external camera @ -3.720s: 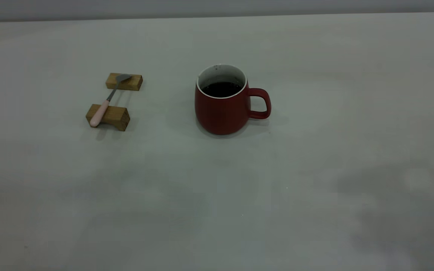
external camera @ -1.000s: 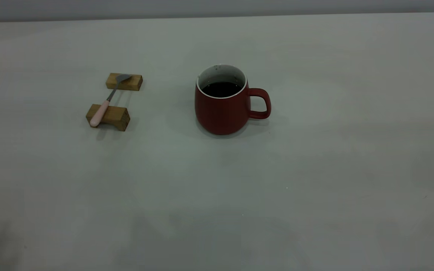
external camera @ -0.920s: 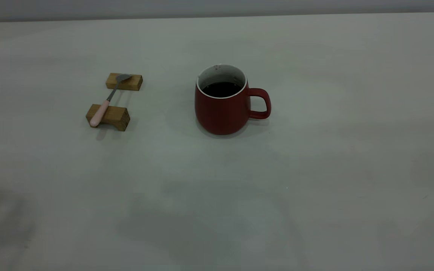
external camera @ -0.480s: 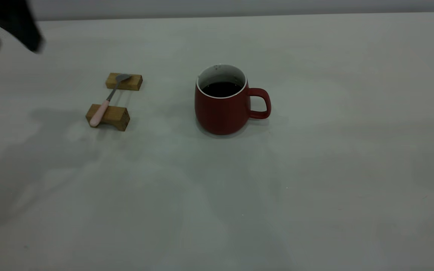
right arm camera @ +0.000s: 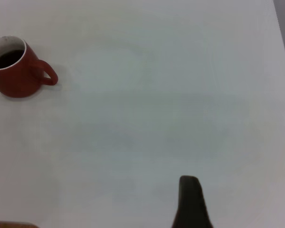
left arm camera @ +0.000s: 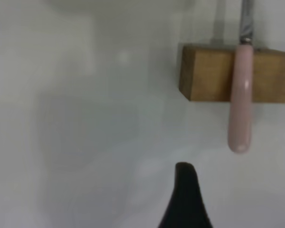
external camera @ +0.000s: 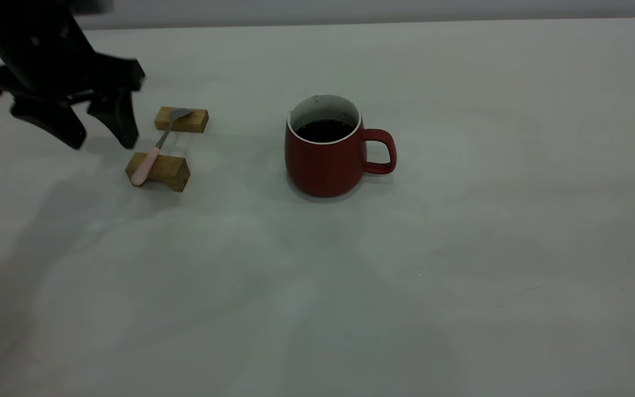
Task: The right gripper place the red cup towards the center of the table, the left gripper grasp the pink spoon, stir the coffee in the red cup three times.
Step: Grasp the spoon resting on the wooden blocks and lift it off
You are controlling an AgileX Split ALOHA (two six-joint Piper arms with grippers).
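Observation:
My left gripper will next take the pink spoon by its pink handle (external camera: 145, 166) to stir the coffee in the red cup (external camera: 326, 157).
The red cup (external camera: 326, 157) stands upright near the middle of the table (external camera: 461, 248), handle to the right, with dark coffee (external camera: 324, 130) inside. The pink spoon (external camera: 152, 154) lies across two wooden blocks, pink handle on the nearer one, grey bowl on the farther one. My left gripper (external camera: 101, 139) hangs open just left of the spoon, above the table, holding nothing. In the left wrist view the spoon handle (left arm camera: 241, 104) crosses the near block (left arm camera: 206, 73), beyond one dark fingertip (left arm camera: 184, 178). The right wrist view shows the red cup (right arm camera: 15, 71) far off and one finger (right arm camera: 190, 199) over bare table.
The near wooden block (external camera: 159, 171) and the far wooden block (external camera: 182, 119) carry the spoon clear of the tabletop. The table's far edge (external camera: 350, 22) meets a grey wall. The right arm is outside the exterior view.
The left gripper has come in from the upper left corner and dropped down and right, close to the spoon. Cup, spoon and blocks have not moved.

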